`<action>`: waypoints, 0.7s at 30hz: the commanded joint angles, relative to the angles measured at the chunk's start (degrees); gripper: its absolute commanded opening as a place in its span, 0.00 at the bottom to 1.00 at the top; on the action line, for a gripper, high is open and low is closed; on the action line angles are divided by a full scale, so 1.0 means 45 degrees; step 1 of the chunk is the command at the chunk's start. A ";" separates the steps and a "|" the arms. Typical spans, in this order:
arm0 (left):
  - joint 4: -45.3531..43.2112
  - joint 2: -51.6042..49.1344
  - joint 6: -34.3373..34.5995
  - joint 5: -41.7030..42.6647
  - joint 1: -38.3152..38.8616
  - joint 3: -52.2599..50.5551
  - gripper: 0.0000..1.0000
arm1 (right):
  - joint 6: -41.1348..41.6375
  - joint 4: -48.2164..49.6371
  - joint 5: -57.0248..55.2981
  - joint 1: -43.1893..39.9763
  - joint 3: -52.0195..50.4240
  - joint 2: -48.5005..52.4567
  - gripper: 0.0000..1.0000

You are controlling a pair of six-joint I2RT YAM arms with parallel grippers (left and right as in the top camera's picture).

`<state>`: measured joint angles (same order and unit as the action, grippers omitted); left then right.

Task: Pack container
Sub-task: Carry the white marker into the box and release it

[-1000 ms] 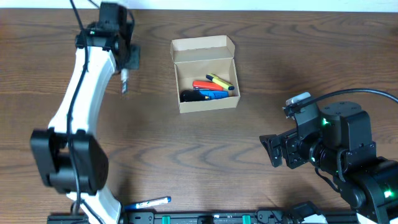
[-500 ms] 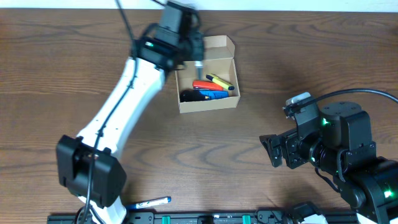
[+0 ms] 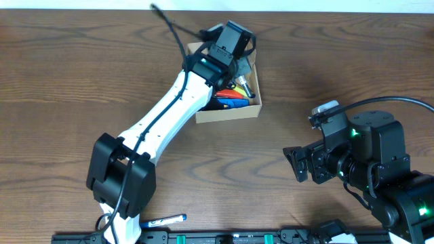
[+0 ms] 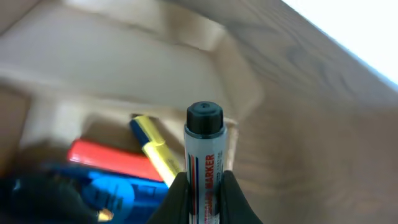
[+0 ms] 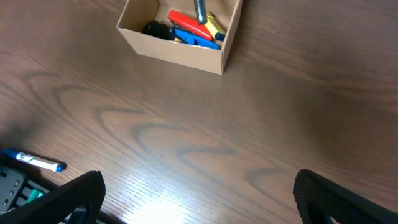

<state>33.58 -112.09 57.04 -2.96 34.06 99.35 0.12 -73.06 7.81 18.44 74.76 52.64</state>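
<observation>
My left gripper now keeps hold of the white marker [image 3: 245,86], as it still slants in my fingers near the yellow pen and it's too early to let go. I should lower it about 4 cm first, then release it into the box.
The tan cardboard container [image 3: 230,112] stands open at the back middle of the table; it also shows in the right wrist view [image 5: 186,53] and in the left wrist view [image 4: 124,56]. Red and yellow pens and bulky blue and black things [image 3: 234,98] lie inside. My left gripper [image 4: 204,186] is shut on a white marker [image 4: 204,162] with a black cap and holds it above the box's right end. The marker shows over the box in the right wrist view [image 5: 200,11]. My right gripper [image 5: 199,193] is open and empty over bare table at the front right.
A blue-and-white pen [image 3: 165,220] lies near the front edge at the left; it also shows in the right wrist view [image 5: 34,160]. The left arm [image 3: 163,115] reaches diagonally from the front left to the box. The box lid flap [image 3: 220,49] stands open at the back.
My left gripper has carried the marker rightward from left of the box to above the box's right end. The right arm has not moved.
</observation>
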 commanded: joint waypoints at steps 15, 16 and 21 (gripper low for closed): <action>0.3784 -0.0029 1.1346 -0.1122 -0.0296 0.0039 0.06 | -0.0189 -0.0005 0.0034 -0.0083 -0.0039 -0.0034 0.99; 0.3866 -0.0029 1.1380 -0.1093 -0.0330 0.0039 0.06 | -0.0189 -0.0005 0.0034 -0.0083 -0.0039 -0.0034 0.99; 0.3905 -0.0029 1.1497 -0.0976 -0.0340 0.0039 0.09 | -0.0189 -0.0005 0.0034 -0.0083 -0.0039 -0.0034 0.99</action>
<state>50.76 -112.09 106.19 -6.44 32.97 99.35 0.12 -73.06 7.81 18.44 74.76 52.64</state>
